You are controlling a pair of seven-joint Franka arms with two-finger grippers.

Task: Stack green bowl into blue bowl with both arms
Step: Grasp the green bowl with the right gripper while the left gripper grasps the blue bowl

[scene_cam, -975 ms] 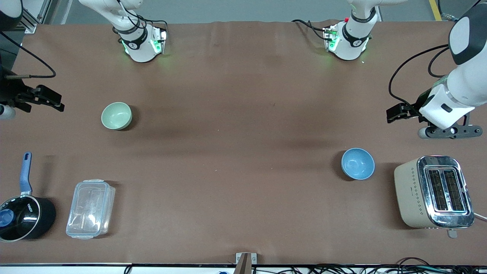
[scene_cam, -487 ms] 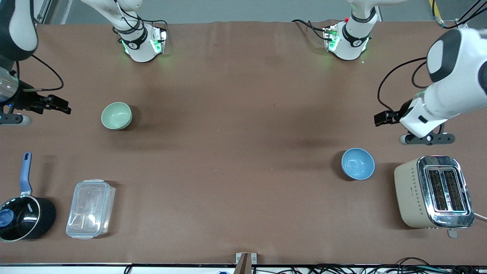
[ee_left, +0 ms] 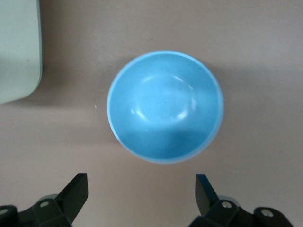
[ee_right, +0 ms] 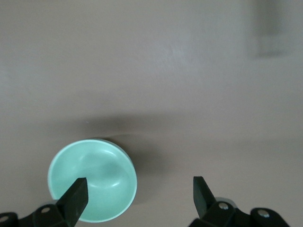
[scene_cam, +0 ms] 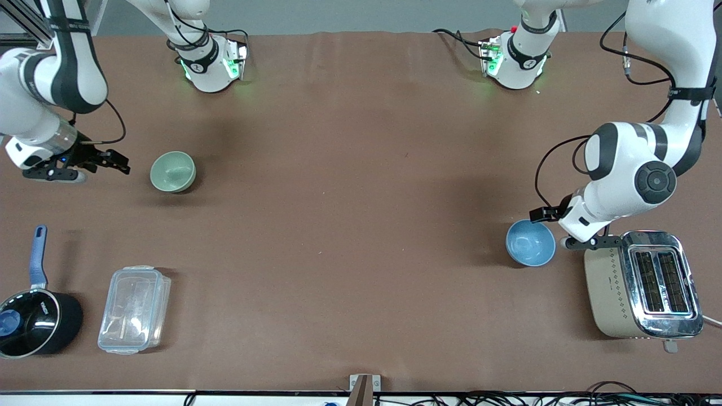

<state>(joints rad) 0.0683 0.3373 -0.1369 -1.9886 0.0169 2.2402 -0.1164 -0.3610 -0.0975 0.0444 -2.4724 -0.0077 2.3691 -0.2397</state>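
My left gripper should next grab the blue bowl by its rim. Then the blue bowl's hollow stays free to take the green bowl.
The green bowl sits upright and empty on the brown table toward the right arm's end. My right gripper is open and empty just beside it. In the right wrist view the green bowl lies partly under one fingertip of the right gripper. The blue bowl sits upright and empty toward the left arm's end, next to the toaster. My left gripper is open and empty well above it. In the left wrist view the blue bowl lies just ahead of the left gripper.
A beige and chrome toaster stands close beside the blue bowl; its corner shows in the left wrist view. A black saucepan with a blue handle and a clear plastic container sit nearer the front camera than the green bowl.
Both arms have swung inward from the table's ends. The right gripper moved close to the green bowl and the left gripper moved toward the blue bowl. Neither bowl has moved.
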